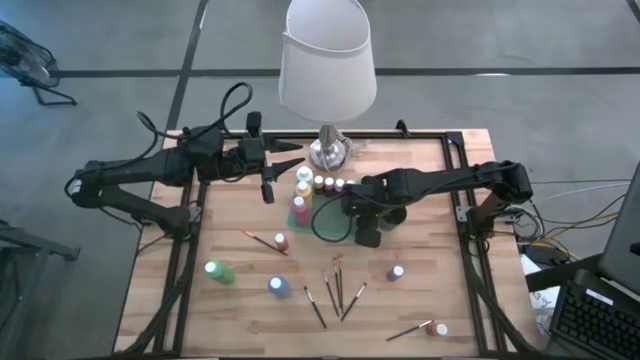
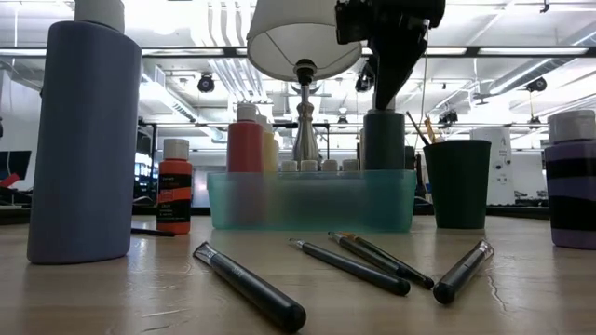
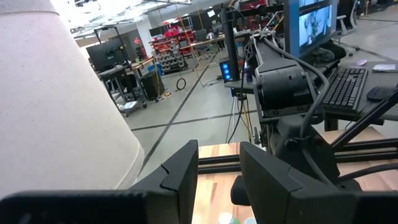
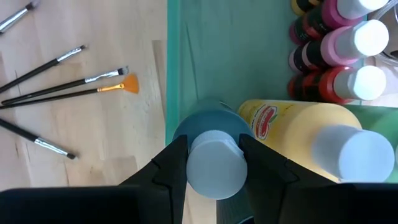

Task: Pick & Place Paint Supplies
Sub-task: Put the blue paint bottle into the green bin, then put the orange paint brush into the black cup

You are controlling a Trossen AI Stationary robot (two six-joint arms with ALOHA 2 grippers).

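The blue bottle [image 4: 214, 130] stands upright inside the teal tray [image 4: 217, 62] beside the yellow bottle, so my right gripper opens next.
My right gripper [image 4: 214, 167] hangs over the teal tray [image 1: 322, 222], shut on a blue paint bottle [image 4: 204, 127] that stands upright among the tray's bottles. A yellow bottle [image 4: 292, 121] and small red and pink bottles [image 4: 339, 46] stand beside it in the tray. My left gripper [image 3: 219, 177] is open in the air by the lamp base [image 1: 328, 152], touching nothing. Loose on the table are a green bottle [image 1: 218, 270], a blue bottle [image 1: 279, 286], a red bottle [image 1: 281, 241] and several brushes [image 1: 335, 290]. My right gripper pinches the blue bottle's white cap [image 4: 214, 171] between its two fingers [image 4: 176, 163], coming from above and pointing down. The bottle [image 2: 384, 140] stays upright below the fingers, inside the tray. The tray wall hides its base, so whether it rests on the tray floor does not show.
A dark cup [image 1: 367, 234] holding brushes stands just right of the tray. The white-shaded lamp [image 1: 326, 55] rises at the table's far edge. More bottles lie toward the near right [image 1: 397, 272] [image 1: 440, 328], one with a brush [image 1: 410, 330] beside it.
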